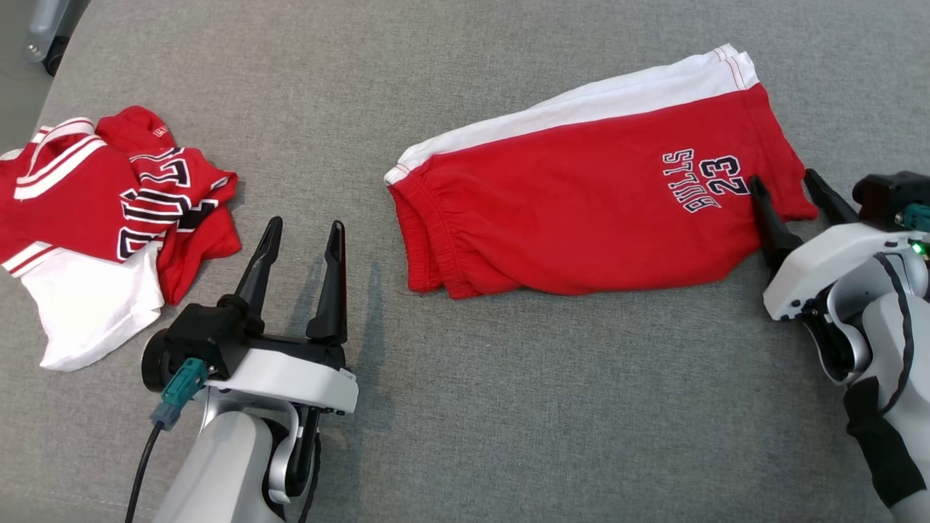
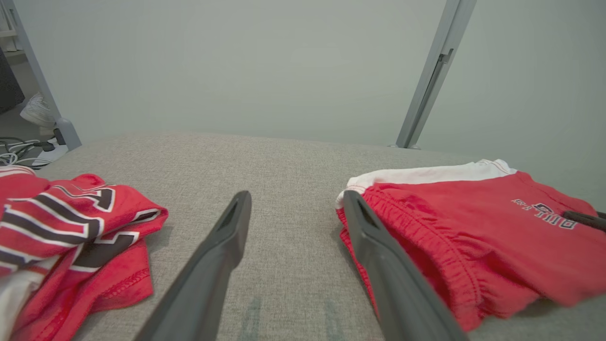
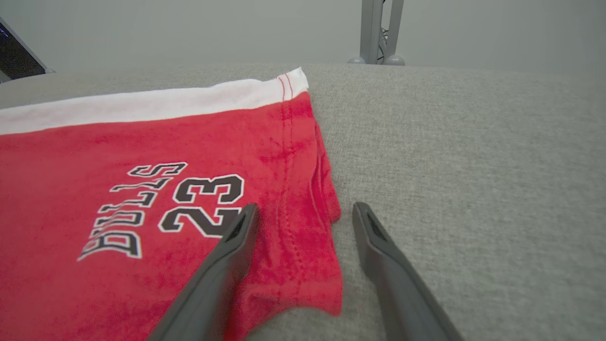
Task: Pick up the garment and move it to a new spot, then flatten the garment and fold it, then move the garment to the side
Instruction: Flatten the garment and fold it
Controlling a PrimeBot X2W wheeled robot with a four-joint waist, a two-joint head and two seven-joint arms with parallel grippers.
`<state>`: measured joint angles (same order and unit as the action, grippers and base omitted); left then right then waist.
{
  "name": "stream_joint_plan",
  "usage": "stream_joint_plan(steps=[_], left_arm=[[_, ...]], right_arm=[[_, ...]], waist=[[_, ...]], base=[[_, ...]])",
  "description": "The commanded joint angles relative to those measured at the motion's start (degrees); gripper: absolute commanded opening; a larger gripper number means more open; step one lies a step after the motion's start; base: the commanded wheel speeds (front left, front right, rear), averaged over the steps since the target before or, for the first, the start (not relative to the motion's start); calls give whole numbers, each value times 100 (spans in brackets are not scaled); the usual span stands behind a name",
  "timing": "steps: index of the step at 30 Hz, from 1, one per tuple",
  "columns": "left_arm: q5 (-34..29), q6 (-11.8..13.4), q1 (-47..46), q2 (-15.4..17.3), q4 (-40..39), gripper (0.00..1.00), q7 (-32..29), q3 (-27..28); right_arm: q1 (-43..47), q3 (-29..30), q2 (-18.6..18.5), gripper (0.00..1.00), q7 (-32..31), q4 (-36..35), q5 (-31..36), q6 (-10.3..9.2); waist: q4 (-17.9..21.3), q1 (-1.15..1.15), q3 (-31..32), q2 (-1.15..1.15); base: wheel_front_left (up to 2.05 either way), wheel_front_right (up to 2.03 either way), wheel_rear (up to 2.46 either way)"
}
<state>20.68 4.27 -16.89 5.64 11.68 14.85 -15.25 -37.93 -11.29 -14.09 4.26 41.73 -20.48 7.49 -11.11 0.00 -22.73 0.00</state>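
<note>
Next, my right gripper grabs the red hem corner. That corner's loose edge arches up while the printed cloth lies flat.
Red shorts with a white side stripe and "BULLS 23" print lie folded flat on the grey fabric surface, right of centre. My right gripper is open and straddles the hem corner of the shorts: in the right wrist view one finger is over the red cloth and the other over bare grey fabric. My left gripper is open and holds nothing, above bare fabric between the shorts and a crumpled red-and-white jersey. In the left wrist view its fingers point between the two garments.
The crumpled jersey lies at the far left near the surface's edge. Grey metal posts rise behind the far edge. Cables lie on the floor at the left. Bare grey fabric runs along the front.
</note>
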Motion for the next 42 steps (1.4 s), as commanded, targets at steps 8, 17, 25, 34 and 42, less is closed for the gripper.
stream_joint_plan(steps=[8, 17, 25, 34, 42], left_arm=[[-50, -56, -101, 1, 68, 100, 34, 75], [-45, -25, 123, 69, 65, 100, 37, 199], [2, 30, 415, 215, -6, 100, 4, 272], [46, 97, 612, 320, -157, 100, -150, 267], [41, 102, 677, 339, -252, 100, -240, 168]], right_arm=[[-288, -406, -48, 0, 48, 432, -378, 0], [347, -577, -47, 0, 689, 132, -812, 0], [1785, -227, 270, 0, 973, -611, -917, 0], [2434, 261, 508, 0, 1043, -1129, -690, 0], [2335, 432, 489, 0, 945, -1245, -488, 1]], waist=[[63, 0, -1, 0], [302, 0, 221, 0], [668, 0, 585, 0], [868, 0, 780, 0], [847, 0, 867, 0]], base=[[0, 0, 0], [0, 0, 0], [0, 0, 0], [0, 0, 0], [0, 0, 0]])
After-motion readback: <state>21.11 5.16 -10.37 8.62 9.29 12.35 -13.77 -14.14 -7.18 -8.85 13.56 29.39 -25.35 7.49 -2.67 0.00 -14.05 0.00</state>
